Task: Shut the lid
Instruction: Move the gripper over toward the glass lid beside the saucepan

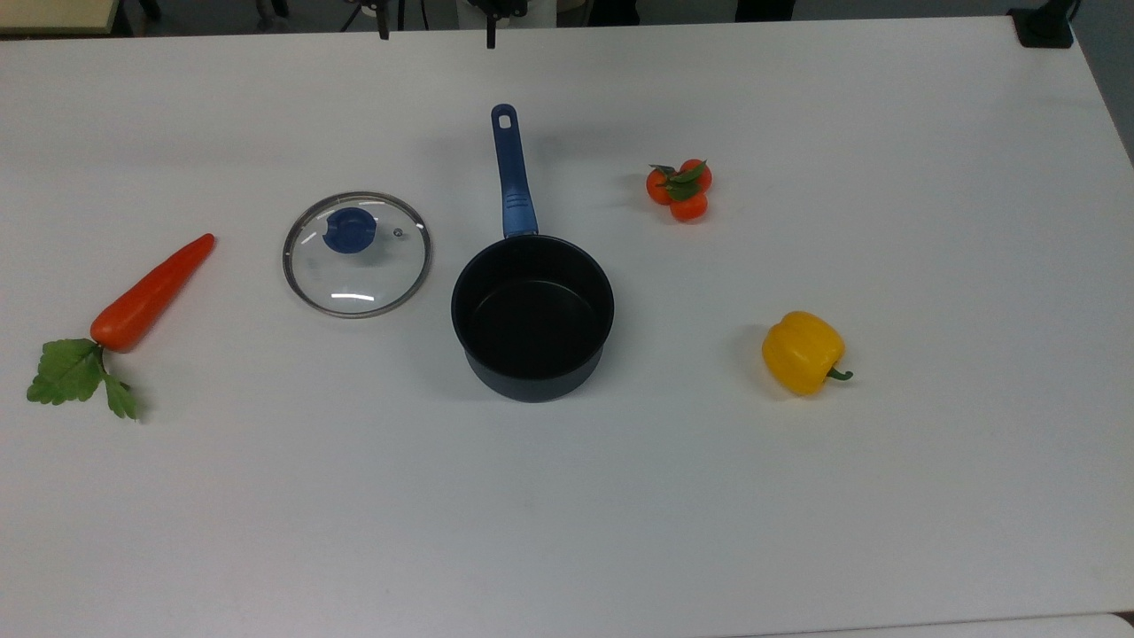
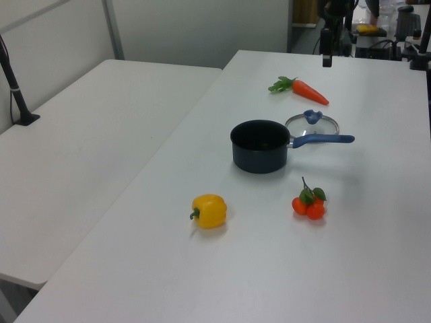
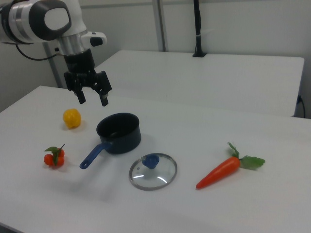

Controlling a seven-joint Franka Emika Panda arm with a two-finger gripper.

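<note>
My gripper grabs the lid's raised blue knob (image 2: pixel 313 116) next, since the lid's glass disc (image 2: pixel 324 126) lies flat and wide on the tabletop.
The lid (image 1: pixel 363 270) lies flat on the white table with its blue knob up, clear glass in a metal rim. It rests just to the top view's left of the saucepan (image 1: pixel 532 319), a dark open pot whose blue handle (image 1: pixel 514 177) points to the far edge. In the right view the lid (image 3: pixel 153 171) is in front of the saucepan (image 3: pixel 118 132). My gripper (image 3: pixel 93 99) hangs open in the air above and to the right view's left of the pot, holding nothing and well apart from the lid.
A toy carrot (image 1: pixel 151 292) lies to the top view's left of the lid. A cluster of small orange fruits (image 1: pixel 680 190) and a yellow pepper (image 1: pixel 802 352) sit to the top view's right of the pot. A second table (image 2: pixel 101 121) adjoins.
</note>
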